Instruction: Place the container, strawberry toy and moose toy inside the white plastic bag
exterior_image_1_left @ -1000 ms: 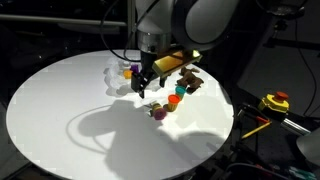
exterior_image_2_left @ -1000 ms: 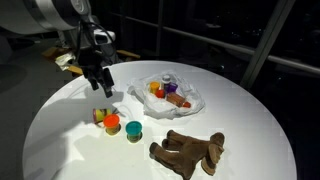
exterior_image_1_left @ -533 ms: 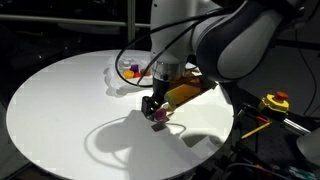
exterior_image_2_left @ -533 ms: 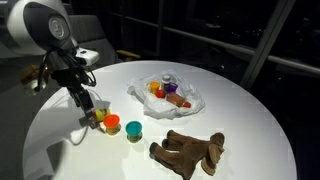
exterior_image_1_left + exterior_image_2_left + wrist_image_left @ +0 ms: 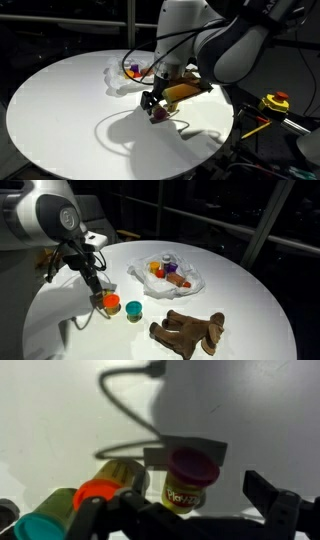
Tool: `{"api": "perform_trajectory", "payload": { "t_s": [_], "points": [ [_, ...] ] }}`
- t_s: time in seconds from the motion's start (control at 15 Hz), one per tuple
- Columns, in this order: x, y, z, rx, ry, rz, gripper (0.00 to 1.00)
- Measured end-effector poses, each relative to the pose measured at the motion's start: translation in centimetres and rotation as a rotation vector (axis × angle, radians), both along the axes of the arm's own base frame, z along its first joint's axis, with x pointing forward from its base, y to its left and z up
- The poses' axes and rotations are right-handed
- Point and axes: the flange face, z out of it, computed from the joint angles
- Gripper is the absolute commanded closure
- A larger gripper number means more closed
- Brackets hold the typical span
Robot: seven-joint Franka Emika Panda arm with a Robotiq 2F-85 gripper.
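My fingers are above the magenta lid (image 5: 190, 472), which lies in the gap between them. My gripper isn't ready to close on the lid yet and needs to first move down.
Several small Play-Doh containers stand together on the round white table. In the wrist view one with a magenta lid (image 5: 190, 472) is between the fingers, with a yellow tub (image 5: 122, 474), an orange lid (image 5: 96, 494) and a teal lid (image 5: 40, 525) to its left. My gripper (image 5: 182, 502) is open, with its fingers on either side of the magenta-lidded container (image 5: 158, 116). It hangs low over the cluster in both exterior views (image 5: 152, 104) (image 5: 96, 288). The brown moose toy (image 5: 188, 330) lies on the table. The white plastic bag (image 5: 190, 282) lies open with coloured items inside; I cannot pick out the strawberry toy.
The orange-lidded (image 5: 112, 303) and teal-lidded (image 5: 134, 310) containers stand between my gripper and the moose. The bag also shows in an exterior view (image 5: 122, 73) behind the arm. A yellow tool (image 5: 274, 102) lies off the table's edge. The surroundings are dark.
My gripper has moved away from the bag and come down over the container cluster. It now straddles the magenta-lidded container. The moose and bag have not moved.
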Motion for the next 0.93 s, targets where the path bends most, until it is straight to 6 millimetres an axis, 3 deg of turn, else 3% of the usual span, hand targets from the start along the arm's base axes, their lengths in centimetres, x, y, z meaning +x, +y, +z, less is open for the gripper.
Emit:
{"api": "perform_trajectory", "payload": {
  "t_s": [0.07,0.13,0.2,0.6,0.93],
  "points": [
    [0.2,-0.5,-0.2,0.003,-0.008,-0.01,0.0],
    [0.3,-0.9,-0.4,0.005,-0.012,-0.024,0.25],
    [0.4,-1.2,-0.5,0.01,-0.015,-0.041,0.26],
    [0.3,-1.5,-1.9,0.042,-0.011,-0.124,0.73],
    [0.5,-0.7,-1.7,0.079,-0.024,-0.163,0.77]
  ]
}}
